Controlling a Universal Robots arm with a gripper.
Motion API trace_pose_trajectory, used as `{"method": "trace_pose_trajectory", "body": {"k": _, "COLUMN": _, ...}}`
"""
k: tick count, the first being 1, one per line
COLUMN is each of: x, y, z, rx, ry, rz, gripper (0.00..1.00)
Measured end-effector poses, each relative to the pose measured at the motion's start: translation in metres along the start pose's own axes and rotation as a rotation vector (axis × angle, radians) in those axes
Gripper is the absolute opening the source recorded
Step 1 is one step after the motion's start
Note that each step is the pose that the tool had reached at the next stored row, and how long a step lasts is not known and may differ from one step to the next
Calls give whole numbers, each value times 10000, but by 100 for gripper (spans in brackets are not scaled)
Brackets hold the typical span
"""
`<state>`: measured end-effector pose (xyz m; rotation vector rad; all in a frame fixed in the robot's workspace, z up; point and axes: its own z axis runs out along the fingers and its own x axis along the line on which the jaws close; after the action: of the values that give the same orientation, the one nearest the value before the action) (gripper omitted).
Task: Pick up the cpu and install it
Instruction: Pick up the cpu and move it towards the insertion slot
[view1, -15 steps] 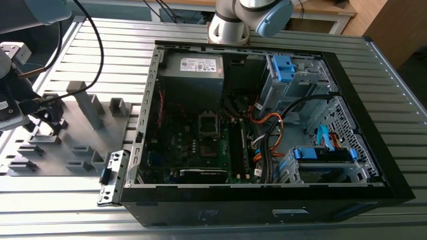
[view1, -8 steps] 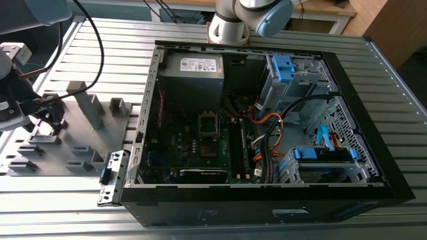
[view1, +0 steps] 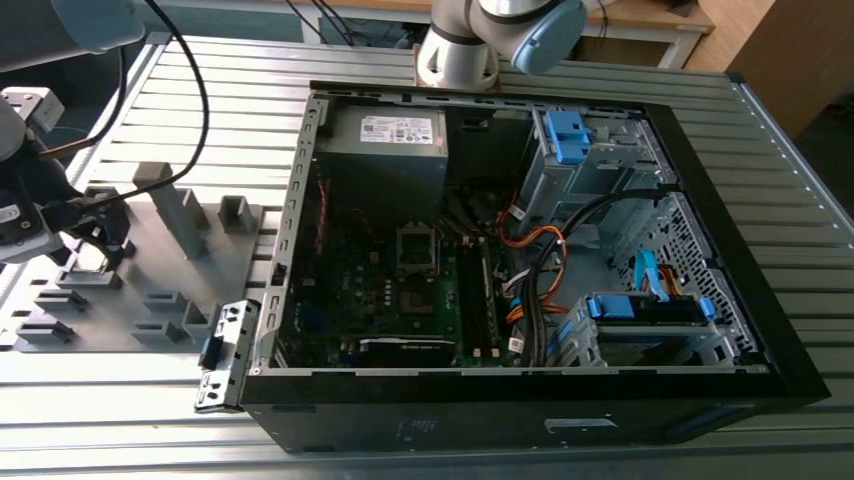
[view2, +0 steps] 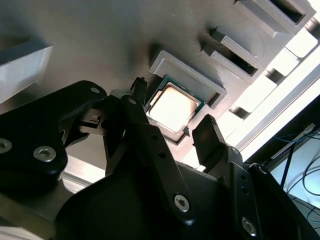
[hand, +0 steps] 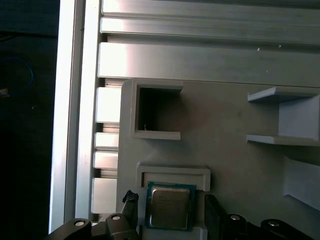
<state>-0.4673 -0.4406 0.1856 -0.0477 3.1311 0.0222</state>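
The gripper grabs the cpu's open side edges next, since the grey holder's raised blocks close in its other edges.
The cpu (view2: 172, 107) is a small flat square chip with a pale metal top. It lies in a shallow grey holder (view2: 187, 75) on the grey fixture plate (view1: 147, 250), at the exterior view's left. My gripper (view2: 172, 116) is low over it and open. One black fingertip (view2: 138, 91) stands on one side of the chip and the other on the opposite side, with a small gap at each. The first wrist view shows the cpu (hand: 170, 206) between the fingertips (hand: 130, 198) the same way. The black computer case (view1: 747, 330) lies open, with the motherboard socket (view1: 416, 250) bare.
Tall grey blocks (view1: 174, 205) and low slotted holders (view1: 160, 330) stand on the fixture plate around my gripper (view1: 91, 242). An open square pocket (hand: 157, 112) sits beyond the cpu holder. Cables (view1: 534, 270) and blue drive brackets (view1: 647, 308) crowd the case's side at the exterior view's right.
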Motion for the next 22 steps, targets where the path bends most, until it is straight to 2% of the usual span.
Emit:
{"method": "trace_pose_trajectory", "body": {"k": 18, "x": 0, "y": 0, "z": 9, "rx": -1, "ry": 1, "rz": -124, "gripper": 64}}
{"method": "trace_pose_trajectory", "body": {"k": 21, "x": 0, "y": 0, "z": 8, "rx": -1, "ry": 1, "rz": -124, "gripper": 63}}
{"method": "trace_pose_trajectory", "body": {"k": 22, "x": 0, "y": 0, "z": 9, "rx": -1, "ry": 1, "rz": -124, "gripper": 56}}
